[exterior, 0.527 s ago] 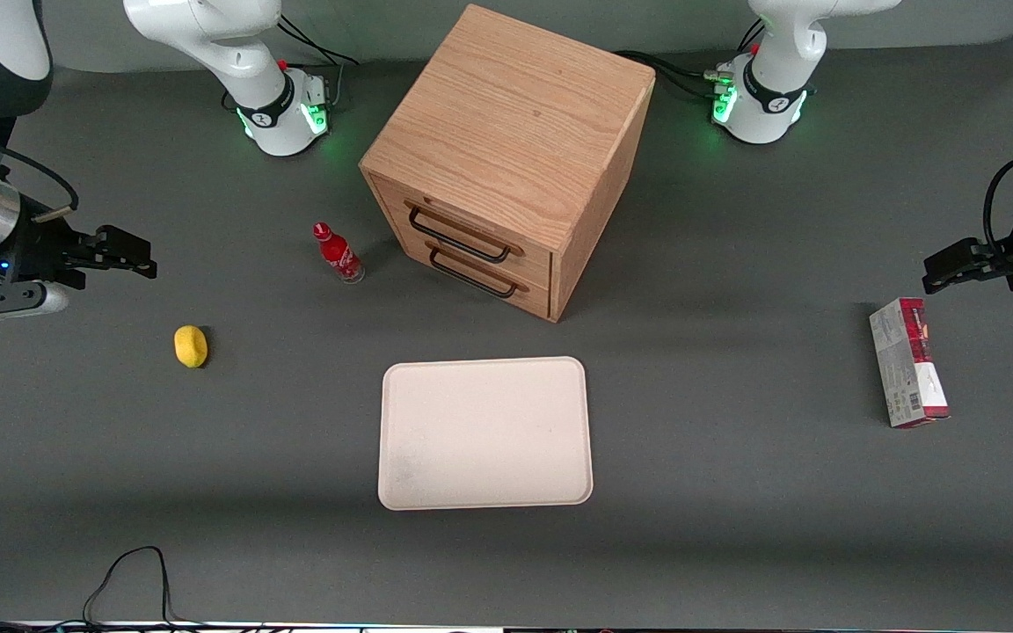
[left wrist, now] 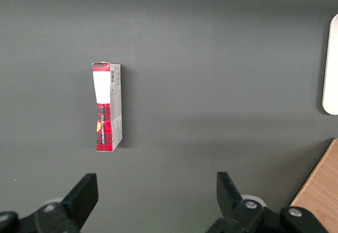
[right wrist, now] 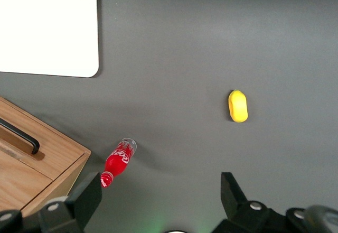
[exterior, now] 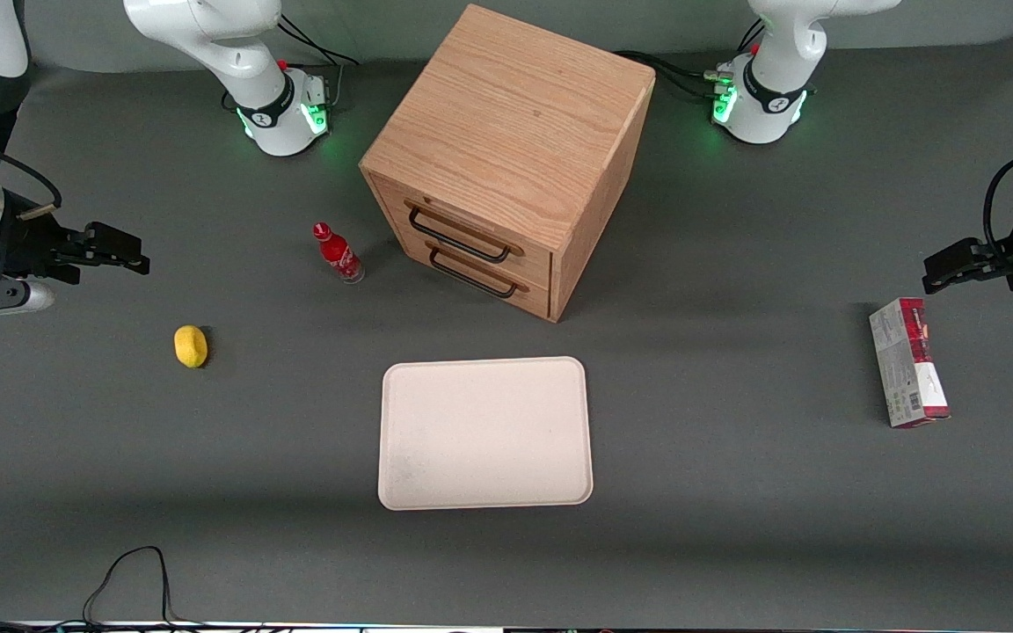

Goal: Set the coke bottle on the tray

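I need to put the bottle on the tray (exterior: 485, 432), so I should next grab the coke bottle by its red cap (exterior: 321, 230) with my right gripper.
The coke bottle (exterior: 338, 254) is small and red with a red cap and clear base. It stands upright on the grey table beside the wooden drawer cabinet (exterior: 506, 154), farther from the front camera than the tray. It also shows in the right wrist view (right wrist: 118, 161). The cream tray (exterior: 485, 432) lies flat, nearer the front camera; its corner shows in the right wrist view (right wrist: 47, 27). My right gripper (exterior: 124, 258) hovers high at the working arm's end of the table, well apart from the bottle, open and empty (right wrist: 158, 193).
A yellow lemon-like object (exterior: 191, 345) lies between the gripper and the tray (right wrist: 237, 106). A red-and-white carton (exterior: 907, 374) lies toward the parked arm's end (left wrist: 108, 106). The cabinet has two black-handled drawers (exterior: 471, 257). A cable (exterior: 124, 580) lies at the table's front edge.
My right gripper has drawn back slightly toward the working arm's end of the table and a little farther from the front camera. Nothing else has moved.
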